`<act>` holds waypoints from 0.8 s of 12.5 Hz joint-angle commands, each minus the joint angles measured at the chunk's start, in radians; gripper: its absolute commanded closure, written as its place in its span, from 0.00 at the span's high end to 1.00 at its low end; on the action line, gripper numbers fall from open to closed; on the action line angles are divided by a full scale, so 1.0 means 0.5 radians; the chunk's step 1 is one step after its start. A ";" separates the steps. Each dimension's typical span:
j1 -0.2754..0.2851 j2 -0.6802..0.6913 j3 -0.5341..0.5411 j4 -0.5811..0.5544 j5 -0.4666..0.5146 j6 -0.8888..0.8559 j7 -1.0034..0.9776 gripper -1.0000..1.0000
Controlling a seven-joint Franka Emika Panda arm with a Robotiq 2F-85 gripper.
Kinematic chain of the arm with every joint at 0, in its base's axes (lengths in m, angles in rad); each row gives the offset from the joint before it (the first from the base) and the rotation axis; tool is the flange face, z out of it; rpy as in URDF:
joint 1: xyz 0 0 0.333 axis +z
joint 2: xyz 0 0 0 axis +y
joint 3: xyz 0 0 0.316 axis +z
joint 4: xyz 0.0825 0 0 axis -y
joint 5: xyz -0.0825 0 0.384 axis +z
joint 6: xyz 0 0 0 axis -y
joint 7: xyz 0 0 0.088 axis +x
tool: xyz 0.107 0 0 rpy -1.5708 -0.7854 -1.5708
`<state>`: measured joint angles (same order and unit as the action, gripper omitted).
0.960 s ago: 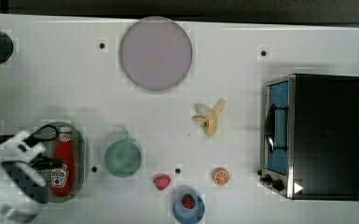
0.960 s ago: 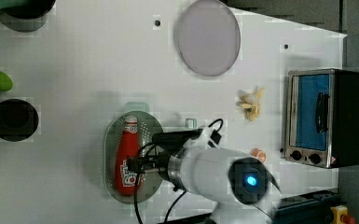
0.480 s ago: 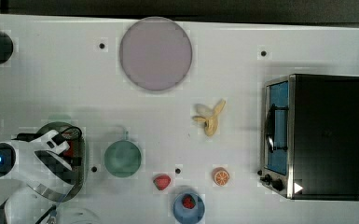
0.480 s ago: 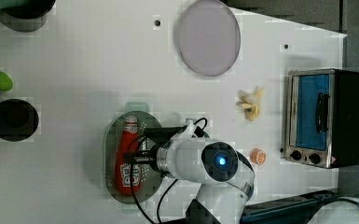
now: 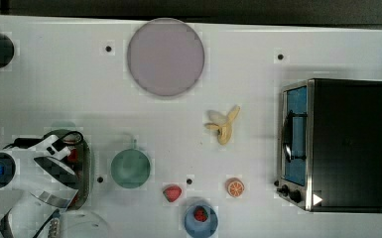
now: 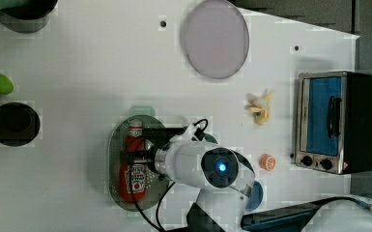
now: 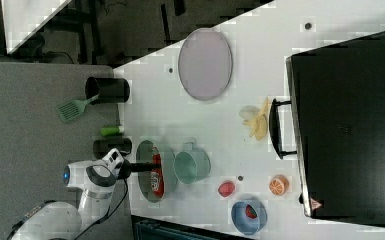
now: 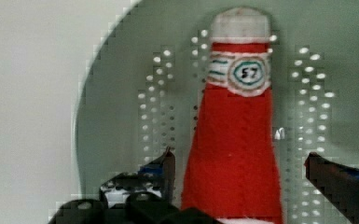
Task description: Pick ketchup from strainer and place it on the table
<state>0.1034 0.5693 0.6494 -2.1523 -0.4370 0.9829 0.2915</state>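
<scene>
I need to move the ketchup from the strainer to the table, so next I should grab it with my gripper by its red body (image 6: 131, 178) (image 8: 231, 149).
The ketchup (image 8: 235, 140), a red bottle with a white cap, lies flat in the pale green strainer (image 8: 121, 116). My gripper (image 8: 245, 172) is open, with one dark finger on each side of the bottle's body and a gap on both sides. In the left view the ketchup (image 6: 131, 169) lies lengthwise in the strainer (image 6: 115, 145), and the gripper (image 6: 135, 152) hangs over its middle. The right view shows the gripper (image 7: 139, 167) reaching into the strainer (image 7: 145, 192) above the ketchup (image 7: 156, 180). In the top view my arm covers most of the strainer (image 5: 86, 166) on the white table (image 5: 54, 84).
A green cup (image 5: 130, 168) stands just beside the strainer. Further off are a strawberry (image 5: 172, 193), a blue bowl (image 5: 201, 218), an orange slice (image 5: 235, 187), a banana (image 5: 223, 126), a lilac plate (image 5: 165, 57) and a toaster oven (image 5: 342, 144).
My arm has come down toward the strainer and now covers most of the ketchup in the top view. The bottle has not moved.
</scene>
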 commanded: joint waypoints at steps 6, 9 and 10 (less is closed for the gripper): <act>-0.032 -0.128 0.091 0.023 0.126 -0.194 0.142 0.60; -0.172 -0.360 0.311 0.062 0.523 -0.312 0.117 0.60; -0.209 -0.435 0.365 0.089 0.594 -0.377 0.102 0.60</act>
<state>0.0213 0.3992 0.7812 -2.1660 -0.1620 0.8037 0.3203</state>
